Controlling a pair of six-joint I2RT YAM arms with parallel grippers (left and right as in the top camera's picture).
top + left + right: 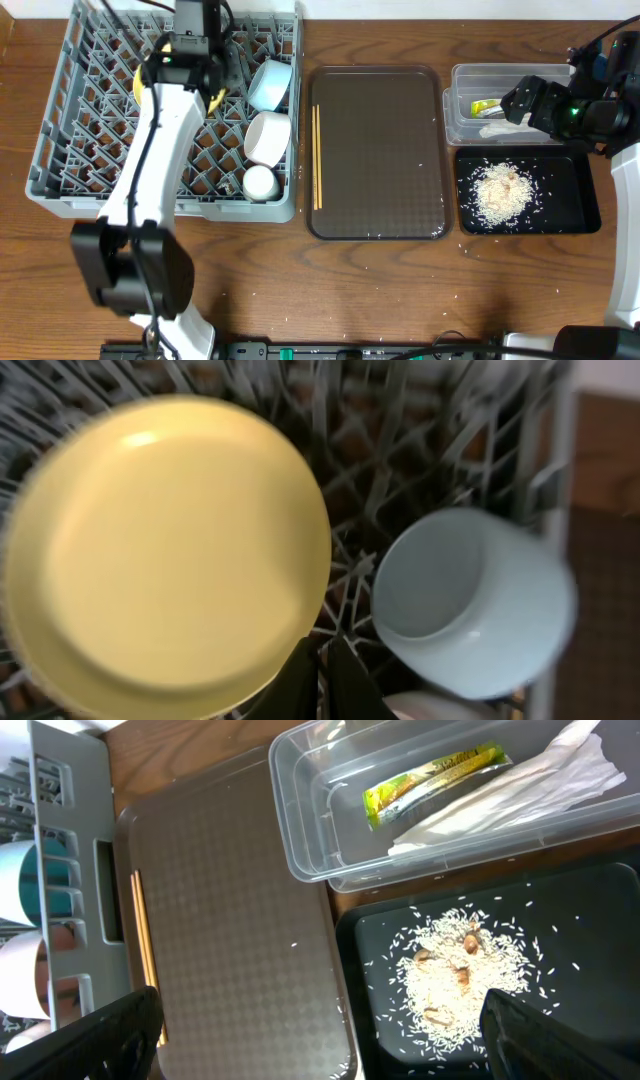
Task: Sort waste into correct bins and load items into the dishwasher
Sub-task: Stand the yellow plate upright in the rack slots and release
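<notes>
The left gripper's closed fingers are next to the plate's rim, so if the robot raised the gripper now, it would come up empty and the yellow plate [216, 100] [165, 555] would stay in the rack.
The yellow plate [165, 555] stands in the grey dishwasher rack [60, 150], mostly hidden under my left arm in the overhead view. My left gripper [323, 678] is shut with nothing between its fingers, just right of the plate's rim. In the rack are also the light blue bowl [470, 600], the white bowl [268, 137] and the white cup [260, 182]. Chopsticks [317, 155] lie on the brown tray. My right gripper [330, 1050] hangs open above the trays. The wrapper [435, 782] and white paper [520, 790] lie in the clear tub [462, 125]. Rice [460, 970] sits in the black tray [580, 205].
The brown serving tray [380, 150] lies between the rack and the bins. Stray rice grains dot the table near the black tray's front edge. My left arm [160, 150] reaches across the rack from the front left.
</notes>
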